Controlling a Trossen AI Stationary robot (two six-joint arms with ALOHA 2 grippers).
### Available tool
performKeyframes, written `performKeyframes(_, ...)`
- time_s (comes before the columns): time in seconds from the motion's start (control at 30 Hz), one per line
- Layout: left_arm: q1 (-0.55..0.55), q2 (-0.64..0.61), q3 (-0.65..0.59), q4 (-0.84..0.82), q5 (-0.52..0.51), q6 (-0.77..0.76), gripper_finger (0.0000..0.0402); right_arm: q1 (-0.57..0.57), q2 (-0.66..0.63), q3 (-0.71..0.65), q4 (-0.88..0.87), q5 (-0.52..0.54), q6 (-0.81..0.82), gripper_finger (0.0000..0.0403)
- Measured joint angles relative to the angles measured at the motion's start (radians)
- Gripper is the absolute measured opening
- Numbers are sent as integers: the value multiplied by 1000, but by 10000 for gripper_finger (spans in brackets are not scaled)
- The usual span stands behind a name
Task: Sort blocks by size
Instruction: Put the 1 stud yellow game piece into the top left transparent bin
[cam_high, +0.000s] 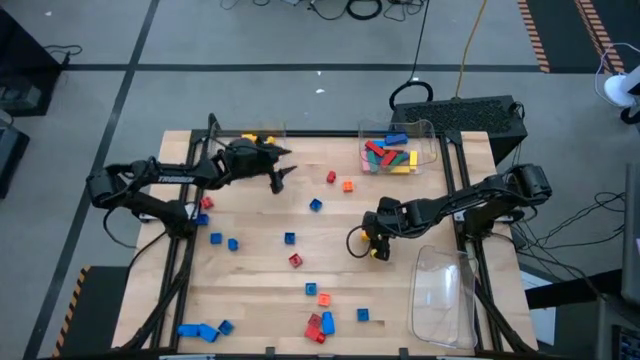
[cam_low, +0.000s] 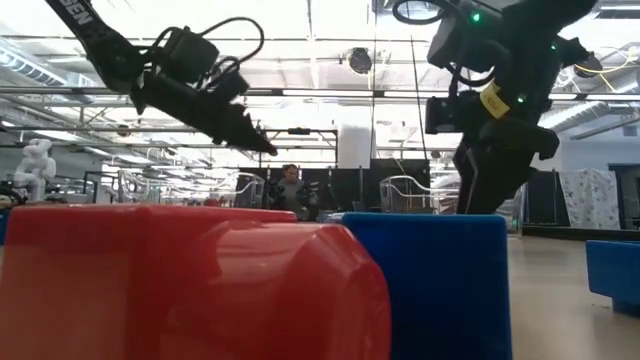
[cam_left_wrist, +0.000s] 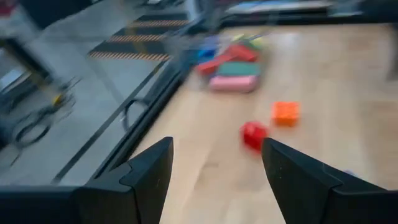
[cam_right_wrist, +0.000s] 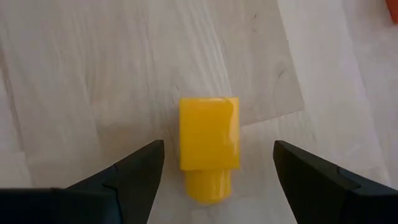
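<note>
My fingers reach down on both sides of the yellow block (cam_right_wrist: 209, 134) in the right wrist view. It is time for my right gripper to close, as it would hold the block now.
A yellow block (cam_right_wrist: 209, 143) lies on the wooden table, also seen in the high view (cam_high: 381, 253). My right gripper (cam_right_wrist: 219, 152) is open just above it, its fingers on either side with gaps, touching nothing; in the high view it is right of centre (cam_high: 377, 243). My left gripper (cam_high: 281, 178) is open and empty above the far side of the table, a little left of centre. Its wrist view (cam_left_wrist: 214, 174) looks over a red block (cam_left_wrist: 254, 134) and an orange block (cam_left_wrist: 286, 113). Several blue, red and orange blocks lie scattered over the table.
A clear tray (cam_high: 428, 135) at the far right holds several red, green, blue and yellow blocks. Another clear tray (cam_high: 445, 295) stands at the near right. Yellow blocks (cam_high: 262, 138) lie at the far left edge. Red (cam_low: 180, 290) and blue (cam_low: 440, 290) blocks fill the low view's front.
</note>
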Motion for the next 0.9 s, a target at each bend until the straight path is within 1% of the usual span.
performKeyframes(0.17, -60, 0, 0, 39, 101, 44, 246, 0, 0, -37, 61, 0, -17, 269)
performKeyframes(0.33, -114, 0, 0, 40, 145, 84, 246, 0, 0, -55, 87, 7, -22, 241)
performKeyframes(0.43, -144, 0, 0, 46, 146, 91, 246, 0, 0, -55, 87, 6, -27, 212)
performKeyframes(0.53, -175, 2, 0, 49, 149, 90, 246, 0, 0, -55, 87, 3, -36, 172)
performKeyframes(0.63, -212, 21, 0, 49, 150, 82, 246, 0, 0, -55, 89, 3, -44, 131)
performKeyframes(0.7, -238, 45, 0, 52, 150, 83, 246, 0, 0, -55, 102, 3, -46, 111)
performKeyframes(0.77, -262, 75, 0, 71, 150, 83, 246, 0, 0, -56, 133, 3, -60, 109)
performKeyframes(0.9, -299, 137, 0, 180, 150, 88, 246, -1, 0, -56, 259, 9, -115, 110)
